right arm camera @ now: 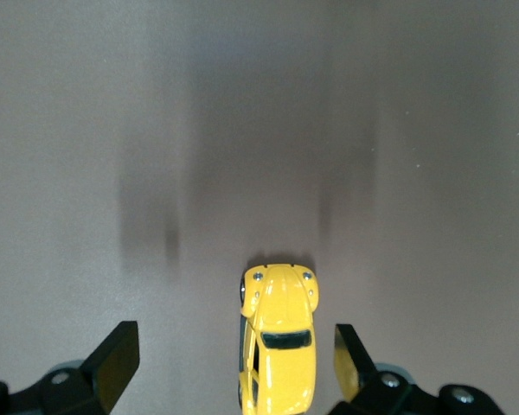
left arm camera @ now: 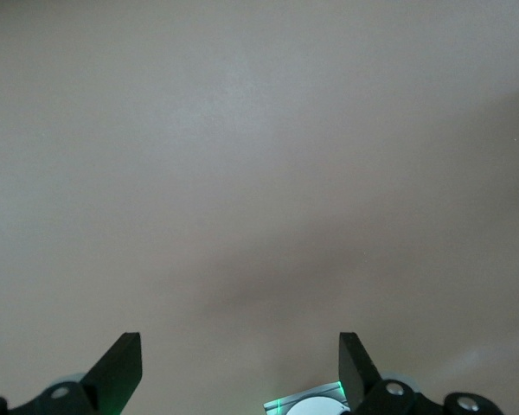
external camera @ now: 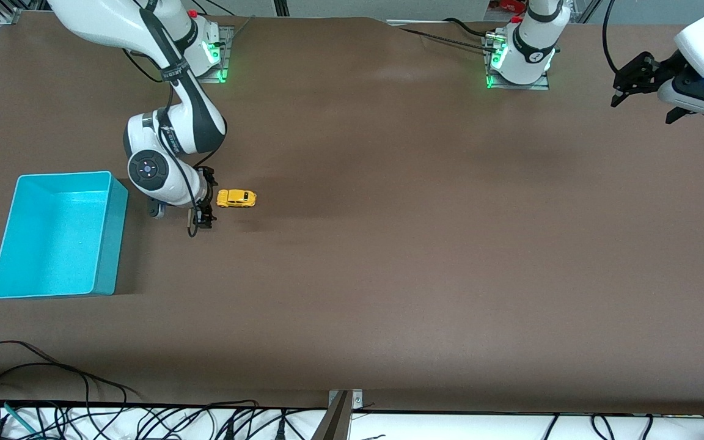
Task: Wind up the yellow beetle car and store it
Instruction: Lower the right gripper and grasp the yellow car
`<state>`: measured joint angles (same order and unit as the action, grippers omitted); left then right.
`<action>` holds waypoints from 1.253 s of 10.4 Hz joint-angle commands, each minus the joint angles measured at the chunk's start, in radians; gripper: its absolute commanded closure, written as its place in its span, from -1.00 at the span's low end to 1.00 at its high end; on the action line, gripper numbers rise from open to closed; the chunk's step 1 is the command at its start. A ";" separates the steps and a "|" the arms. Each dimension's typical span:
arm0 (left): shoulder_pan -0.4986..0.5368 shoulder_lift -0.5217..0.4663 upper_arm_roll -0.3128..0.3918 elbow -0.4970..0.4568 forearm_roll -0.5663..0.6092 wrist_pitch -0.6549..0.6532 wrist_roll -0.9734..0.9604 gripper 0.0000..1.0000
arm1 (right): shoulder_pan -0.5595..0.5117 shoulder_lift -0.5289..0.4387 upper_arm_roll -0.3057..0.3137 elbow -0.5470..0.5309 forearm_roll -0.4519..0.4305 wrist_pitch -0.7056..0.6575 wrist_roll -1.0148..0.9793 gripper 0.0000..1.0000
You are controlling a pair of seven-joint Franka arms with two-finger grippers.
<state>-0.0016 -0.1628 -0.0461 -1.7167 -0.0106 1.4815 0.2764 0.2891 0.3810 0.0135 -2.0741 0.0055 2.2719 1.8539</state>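
Note:
The yellow beetle car needs to be stored in the turquoise bin, so I should next grab it by the sides of its cabin (external camera: 238, 197) with my right gripper.
The yellow beetle car (external camera: 236, 198) stands on its wheels on the brown table, farther from the front camera than the table's middle and toward the right arm's end. My right gripper (external camera: 205, 205) is low over the table, right beside the car, open and empty. In the right wrist view the car (right arm camera: 278, 341) lies between the spread fingers (right arm camera: 117, 359), close to one of them, with its nose pointing away from the hand. My left gripper (external camera: 640, 105) waits open and empty, high over the left arm's end of the table. The left wrist view shows its gripper (left arm camera: 240, 367) over bare table.
A turquoise bin (external camera: 117, 244), open and with nothing in it, stands at the right arm's end, nearer the front camera than the car. Loose cables (external camera: 52, 379) lie along the table's front edge. The left arm's base (external camera: 520, 58) stands at the back edge.

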 commanded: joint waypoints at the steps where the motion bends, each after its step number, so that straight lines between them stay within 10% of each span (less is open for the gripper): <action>1: 0.002 0.016 -0.006 0.035 0.012 -0.026 -0.019 -1.00 | 0.013 0.007 0.003 -0.020 0.013 0.021 0.047 -1.00; 8: -0.006 0.069 -0.008 0.083 -0.026 -0.024 -0.190 -1.00 | 0.030 0.022 0.065 -0.161 0.008 0.246 0.143 -0.94; 9: -0.005 0.071 -0.008 0.083 -0.026 -0.024 -0.189 -1.00 | 0.036 0.039 0.065 -0.162 0.005 0.254 0.143 -0.78; 11: -0.005 0.071 -0.008 0.083 -0.026 -0.024 -0.189 -1.00 | 0.041 0.055 0.063 -0.158 -0.007 0.255 0.143 0.17; 13: -0.002 0.071 -0.008 0.083 -0.026 -0.024 -0.187 -1.00 | 0.044 0.049 0.063 -0.150 -0.009 0.244 0.145 0.46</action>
<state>-0.0049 -0.1074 -0.0538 -1.6684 -0.0209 1.4811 0.1010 0.3196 0.4255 0.0778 -2.2242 0.0043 2.5163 1.9813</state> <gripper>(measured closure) 0.000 0.471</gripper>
